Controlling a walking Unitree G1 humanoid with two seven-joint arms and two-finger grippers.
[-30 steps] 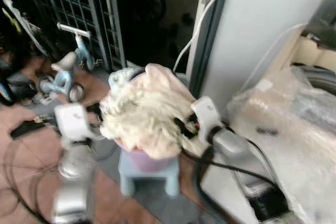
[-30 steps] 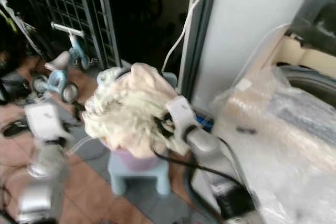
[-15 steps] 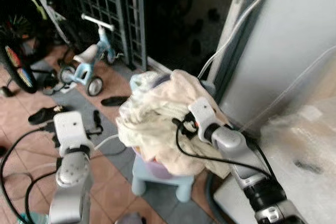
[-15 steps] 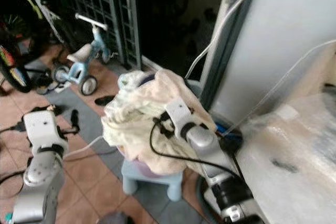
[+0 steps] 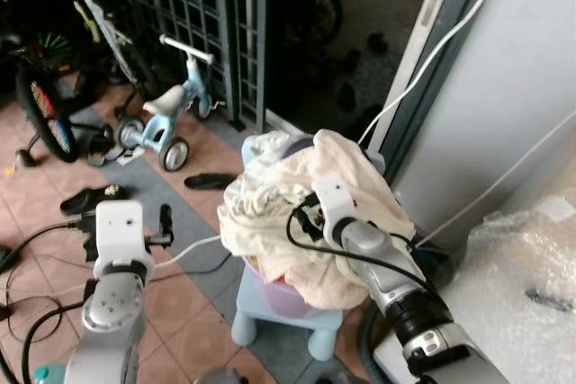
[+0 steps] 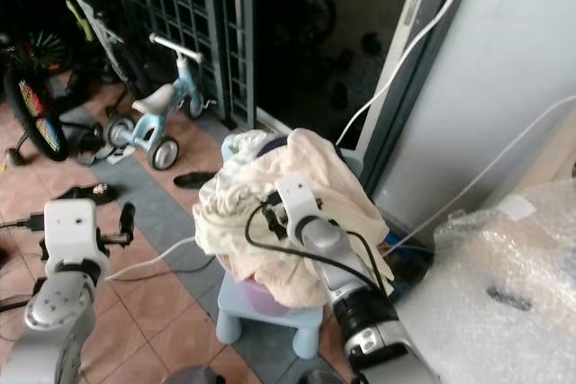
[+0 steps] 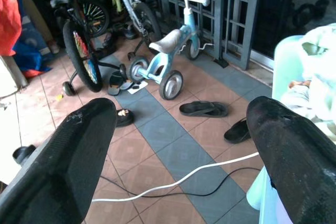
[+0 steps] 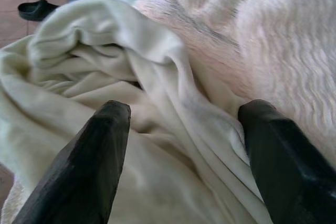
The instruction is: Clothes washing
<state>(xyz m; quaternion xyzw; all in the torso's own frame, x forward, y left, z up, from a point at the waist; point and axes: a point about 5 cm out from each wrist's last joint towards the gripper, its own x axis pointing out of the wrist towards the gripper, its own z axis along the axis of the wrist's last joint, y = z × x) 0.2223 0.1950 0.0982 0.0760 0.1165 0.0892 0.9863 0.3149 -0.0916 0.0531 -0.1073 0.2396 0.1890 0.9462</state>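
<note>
My right gripper grabs the cream cloth by its thick raised fold (image 8: pixel 195 109) next, since the rest of the cloth lies slack over the heap.
A heap of cream and pale pink clothes (image 5: pixel 270 200) fills a purple basket (image 5: pixel 270 287) that stands on a light blue stool (image 5: pixel 270 317). My right gripper (image 8: pixel 184 114) is pressed down onto the top of the heap, open. Its fingers (image 8: pixel 100 150) straddle a thick fold of cream cloth. My left gripper (image 7: pixel 181 111) is held out to the left of the basket above the tiled floor, open and with nothing between its fingers (image 7: pixel 79 145). The washing machine (image 5: pixel 531 285), wrapped in bubble plastic, is at the right.
A small blue tricycle (image 5: pixel 171 110) and a bicycle (image 5: pixel 45 105) stand by a dark metal gate (image 5: pixel 225 6) at the left. Sandals (image 5: pixel 211 182) and a white cable (image 5: pixel 193 245) lie on the floor. A dark doorway is just behind the basket, and a grey wall (image 5: pixel 504 87) rises to its right.
The whole picture has swung, so the camera moved. My right gripper stays on the clothes heap, and my left arm stays out to the left.
</note>
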